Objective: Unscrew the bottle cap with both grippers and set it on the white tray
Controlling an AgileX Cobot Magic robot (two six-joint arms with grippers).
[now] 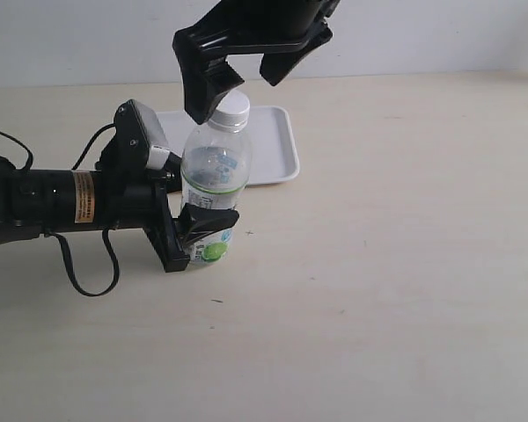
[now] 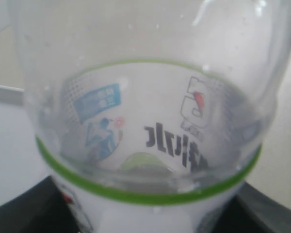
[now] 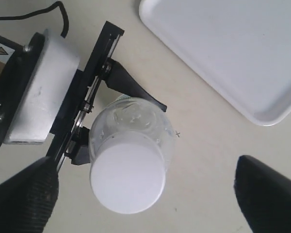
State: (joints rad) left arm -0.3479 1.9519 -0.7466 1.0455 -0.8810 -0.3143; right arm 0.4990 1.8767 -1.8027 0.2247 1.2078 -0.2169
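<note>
The bottle cap should next be picked up by its round side [image 1: 234, 117] with my right gripper, so I can unscrew it and place it on the white tray [image 1: 273, 146].
The clear bottle [image 1: 214, 180] with its white-and-green lime label stands upright on the table, and my left gripper [image 1: 194, 237] is shut on its lower body. The label fills the left wrist view, where the bottle [image 2: 150, 145] sits between dark jaw edges. The white bottle cap [image 1: 230, 109] is on the neck. My right gripper [image 1: 238, 88] hangs open just above it, one finger beside the cap's left, the other up to the right. From above, the cap [image 3: 128, 175] lies between the spread fingers [image 3: 26, 199], nearer that one, with a gap on each side.
The white tray [image 1: 268, 145] lies on the table right behind the bottle, also showing as the tray [image 3: 233, 53] in the right wrist view. The left arm's black body and cable [image 1: 70, 264] stretch along the table's left side.
</note>
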